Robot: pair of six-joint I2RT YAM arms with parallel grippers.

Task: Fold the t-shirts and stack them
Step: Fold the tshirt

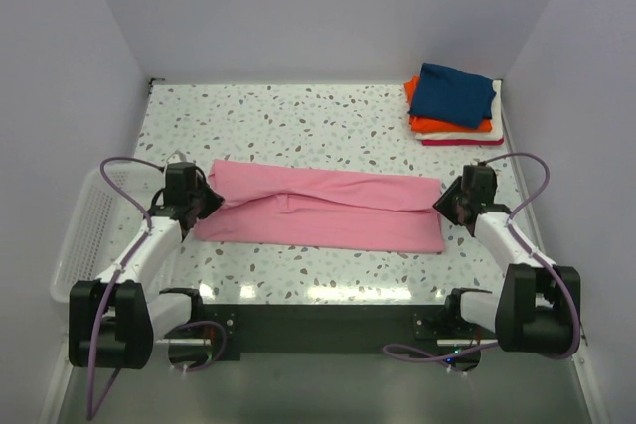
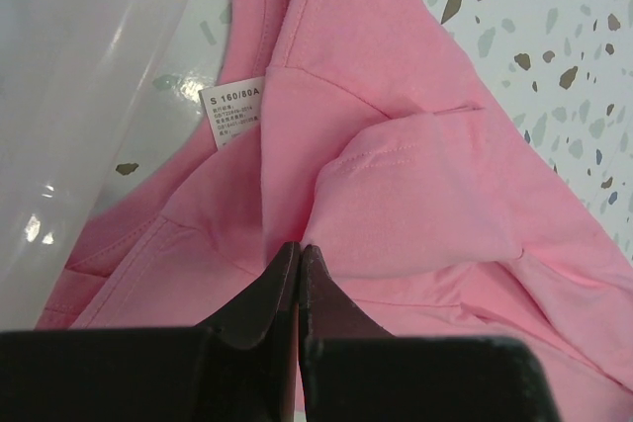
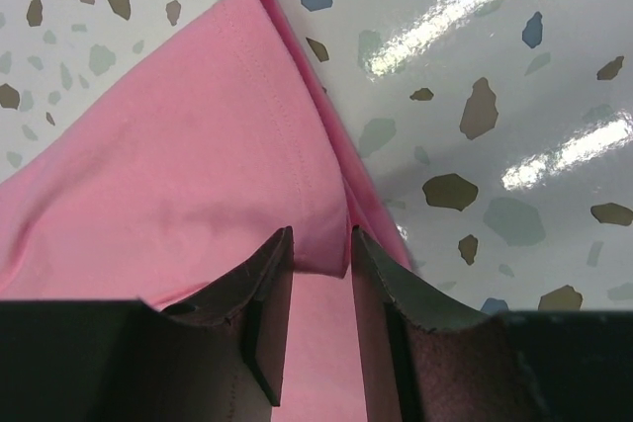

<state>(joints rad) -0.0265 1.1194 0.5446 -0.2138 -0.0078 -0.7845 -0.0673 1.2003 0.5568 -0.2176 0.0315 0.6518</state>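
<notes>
My right gripper will next grab the pink t-shirt's loose hemmed corner (image 1: 433, 209) (image 3: 324, 258), across from the pinched collar end, to straighten the fold and lay it down again.
A light pink t-shirt (image 1: 328, 208) lies folded into a long band across the middle of the table. My left gripper (image 1: 209, 201) is at its left end, by the collar and size label (image 2: 235, 108). There its jaws (image 2: 299, 249) are shut on a pinch of pink cloth (image 2: 396, 96). At the shirt's right end, my right gripper (image 1: 444, 204) (image 3: 321, 244) stands open, jaws a little apart. The hemmed corner (image 3: 326, 244) of the pink cloth (image 3: 178, 165) sits loose between them. A folded stack (image 1: 452, 106) sits back right: navy on orange, white and red.
A white plastic basket (image 1: 89, 225) stands at the table's left edge, close to the left arm. Its pale rim (image 2: 79, 76) fills the left of the left wrist view. Speckled tabletop (image 1: 298, 116) lies behind the pink shirt, with walls on three sides.
</notes>
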